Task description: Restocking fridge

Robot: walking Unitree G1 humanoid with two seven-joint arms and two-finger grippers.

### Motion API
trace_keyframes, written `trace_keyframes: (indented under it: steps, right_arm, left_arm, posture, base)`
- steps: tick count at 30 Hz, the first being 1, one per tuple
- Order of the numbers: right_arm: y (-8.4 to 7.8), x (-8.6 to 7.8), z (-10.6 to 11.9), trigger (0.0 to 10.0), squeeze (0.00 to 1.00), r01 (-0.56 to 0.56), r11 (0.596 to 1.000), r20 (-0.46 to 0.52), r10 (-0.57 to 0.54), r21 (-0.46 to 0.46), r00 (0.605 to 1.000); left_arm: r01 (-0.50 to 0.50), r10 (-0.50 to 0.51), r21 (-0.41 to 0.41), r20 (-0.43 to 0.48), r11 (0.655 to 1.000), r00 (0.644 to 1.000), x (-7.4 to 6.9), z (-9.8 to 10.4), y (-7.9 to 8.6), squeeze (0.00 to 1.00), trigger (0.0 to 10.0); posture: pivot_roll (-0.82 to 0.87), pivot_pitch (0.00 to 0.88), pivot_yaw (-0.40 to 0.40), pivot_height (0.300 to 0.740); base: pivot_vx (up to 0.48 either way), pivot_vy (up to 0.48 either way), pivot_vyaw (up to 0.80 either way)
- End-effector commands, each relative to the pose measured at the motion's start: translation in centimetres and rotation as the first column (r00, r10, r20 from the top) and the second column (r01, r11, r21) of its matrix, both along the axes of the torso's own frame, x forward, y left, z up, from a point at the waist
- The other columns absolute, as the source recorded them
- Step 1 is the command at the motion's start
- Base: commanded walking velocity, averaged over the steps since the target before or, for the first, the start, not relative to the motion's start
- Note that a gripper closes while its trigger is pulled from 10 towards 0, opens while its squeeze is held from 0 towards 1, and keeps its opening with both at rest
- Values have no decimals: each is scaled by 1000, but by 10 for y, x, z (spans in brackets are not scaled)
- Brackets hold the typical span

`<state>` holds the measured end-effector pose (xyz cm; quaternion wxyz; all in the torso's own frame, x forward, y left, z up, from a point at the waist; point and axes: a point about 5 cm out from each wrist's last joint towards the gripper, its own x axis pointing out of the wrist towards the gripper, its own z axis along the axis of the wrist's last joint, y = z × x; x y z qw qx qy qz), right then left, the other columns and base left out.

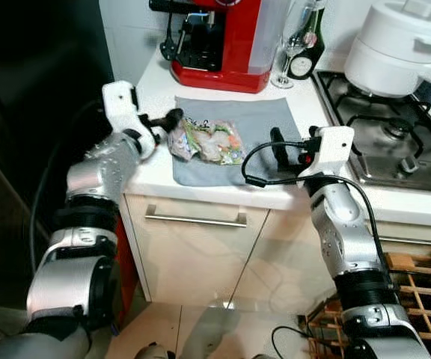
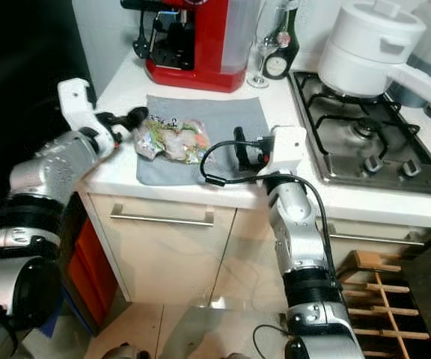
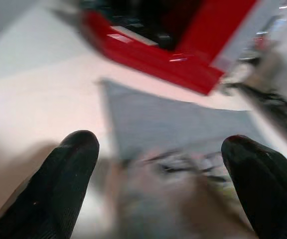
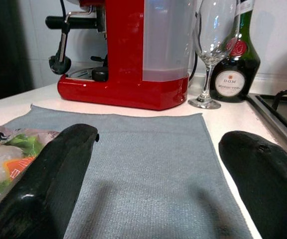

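Note:
The bag's middle is filled out by the vegetables and its crumpled pink end (image 1: pixel 181 142) is slack, so my left gripper will grip the bag there next.
A clear bag of mixed vegetables (image 1: pixel 208 140) lies on a grey cloth (image 1: pixel 257 116) on the white counter (image 1: pixel 152 90). My left gripper (image 1: pixel 167 125) is at the bag's left end, open, one finger on each side of it. In the left wrist view the blurred bag (image 3: pixel 183 194) sits between the spread fingers (image 3: pixel 64 184). My right gripper (image 1: pixel 286 149) hovers low over the cloth's right part, open and holding nothing, with the bag (image 4: pixel 4 159) off to one side of its fingers (image 4: pixel 49 189).
A red coffee machine (image 1: pixel 223 37), a wine glass (image 1: pixel 286 52) and a dark bottle (image 1: pixel 309 45) stand behind the cloth. A gas hob (image 1: pixel 387 127) with a white pot (image 1: pixel 402 41) is on the right. Below are cabinet fronts (image 1: pixel 195 247), and a wooden rack (image 1: pixel 417 299) at the lower right.

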<state>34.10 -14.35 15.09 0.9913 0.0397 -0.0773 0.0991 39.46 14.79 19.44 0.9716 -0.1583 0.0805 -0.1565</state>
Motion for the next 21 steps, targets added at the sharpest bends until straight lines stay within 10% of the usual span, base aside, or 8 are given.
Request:
trace_keyframes:
  steps: [1, 18, 19, 20, 21]
  right_arm:
    - [-6, -2, 1, 10000, 0, 14, 1000, -1, -14, -1, 1000]
    - [-4, -4, -2, 10000, 0, -3, 1000, -28, 3, -6, 1000]
    - [-3, -4, -3, 10000, 0, -6, 1000, -31, 5, -7, 1000]
    - [-3, -4, -3, 10000, 0, -7, 1000, -32, 7, -7, 999]
    - [-3, -4, -3, 10000, 0, -10, 1000, -34, 9, -7, 999]
  left_arm:
    - [60, -61, 25, 41, 998, 997, 2, 8, -15, 0, 10000]
    - [147, -87, 251, -236, 957, 968, -10, -65, -35, 0, 10000]
    - [145, -81, 261, -242, 954, 967, -11, -68, -35, 0, 7020]
    - [142, -75, 268, -246, 953, 966, -12, -70, -34, 0, 7020]
    - [140, -72, 270, -246, 953, 967, -12, -71, -34, 0, 0]
  posture:
    - [-6, 0, -61, 740]
    - [-8, 0, -67, 740]
    - [-7, 0, -69, 740]
    - [-7, 0, -69, 740]
    - [-7, 0, -69, 740]
  base:
    - [0, 0, 0]
    - [0, 0, 0]
    - [0, 0, 0]
    - [0, 0, 0]
    - [0, 0, 0]
